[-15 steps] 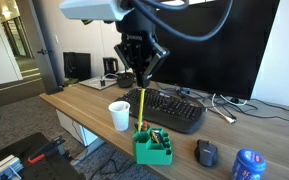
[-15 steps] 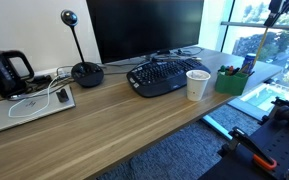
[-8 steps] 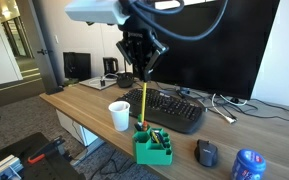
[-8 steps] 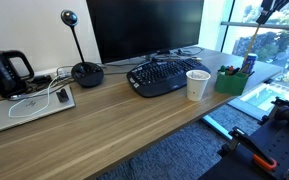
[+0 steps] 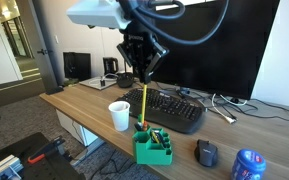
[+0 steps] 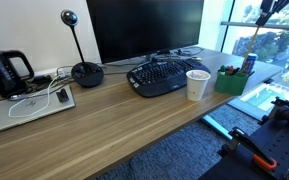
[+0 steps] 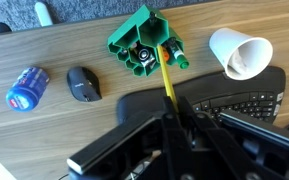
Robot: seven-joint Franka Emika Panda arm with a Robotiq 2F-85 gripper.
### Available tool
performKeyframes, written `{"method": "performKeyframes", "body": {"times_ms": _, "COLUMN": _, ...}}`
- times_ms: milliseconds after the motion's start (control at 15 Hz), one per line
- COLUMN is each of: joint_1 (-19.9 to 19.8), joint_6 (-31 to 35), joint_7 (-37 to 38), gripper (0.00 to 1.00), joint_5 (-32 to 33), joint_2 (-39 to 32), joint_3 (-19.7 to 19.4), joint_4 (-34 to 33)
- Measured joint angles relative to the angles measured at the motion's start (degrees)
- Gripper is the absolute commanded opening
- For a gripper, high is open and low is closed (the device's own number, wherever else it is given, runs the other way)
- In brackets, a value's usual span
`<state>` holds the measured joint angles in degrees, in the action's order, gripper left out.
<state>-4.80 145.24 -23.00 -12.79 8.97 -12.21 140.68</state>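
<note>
My gripper releases the yellow pencil next, since the pencil's lower tip points into the green holder's sections and the pencil would drop into the green holder point(image 5: 153, 146).
My gripper point(image 5: 140, 78) is shut on the top end of a yellow pencil point(image 5: 143, 104) and holds it upright above a green pencil holder point(image 5: 153, 146) at the desk's front edge. The pencil's lower tip hangs just over the holder. In the wrist view the pencil point(image 7: 167, 82) runs from my jaws point(image 7: 177, 112) toward the green holder point(image 7: 141, 43), which has markers in its compartments. In an exterior view only my fingers point(image 6: 265, 10) and the pencil point(image 6: 253, 39) show at the top right, above the holder point(image 6: 230, 78).
A white paper cup point(image 5: 119, 115) stands beside the holder, with a black keyboard point(image 5: 172, 108) behind. A black mouse point(image 5: 206, 152) and a blue can point(image 5: 248, 165) lie to one side. A monitor point(image 6: 144, 28), a webcam stand point(image 6: 84, 70), a kettle point(image 6: 6, 72) and a laptop point(image 6: 29, 105) stand along the desk.
The gripper has moved slightly sideways with the pencil between one second ago and half a second ago; since then nothing has visibly moved.
</note>
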Motion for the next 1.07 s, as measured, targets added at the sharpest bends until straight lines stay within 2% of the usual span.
{"method": "performKeyframes", "body": {"times_ms": 200, "joint_1": -0.04, "joint_6": 0.0, "joint_7": -0.04, "gripper": 0.02, "joint_5": 0.0, "joint_2": -0.19, "joint_3": 0.0, "joint_4": -0.01}}
{"method": "performKeyframes", "body": {"times_ms": 267, "joint_1": -0.06, "joint_6": 0.0, "joint_7": -0.04, "gripper": 0.16, "joint_5": 0.0, "joint_2": -0.24, "joint_3": 0.0, "joint_4": -0.01}}
{"method": "performKeyframes", "body": {"times_ms": 333, "joint_1": -0.06, "joint_6": 0.0, "joint_7": -0.04, "gripper": 0.37, "joint_5": 0.0, "joint_2": -0.28, "joint_3": 0.0, "joint_4": -0.02}}
{"method": "performKeyframes", "body": {"times_ms": 933, "joint_1": -0.13, "joint_6": 0.07, "joint_7": -0.04, "gripper": 1.0, "joint_5": 0.02, "joint_2": -0.33, "joint_3": 0.0, "joint_4": -0.03}}
{"method": "performKeyframes", "body": {"times_ms": 1067, "joint_1": -0.13, "joint_6": 0.07, "joint_7": -0.04, "gripper": 1.0, "joint_5": 0.02, "joint_2": -0.33, "joint_3": 0.0, "joint_4": -0.08}}
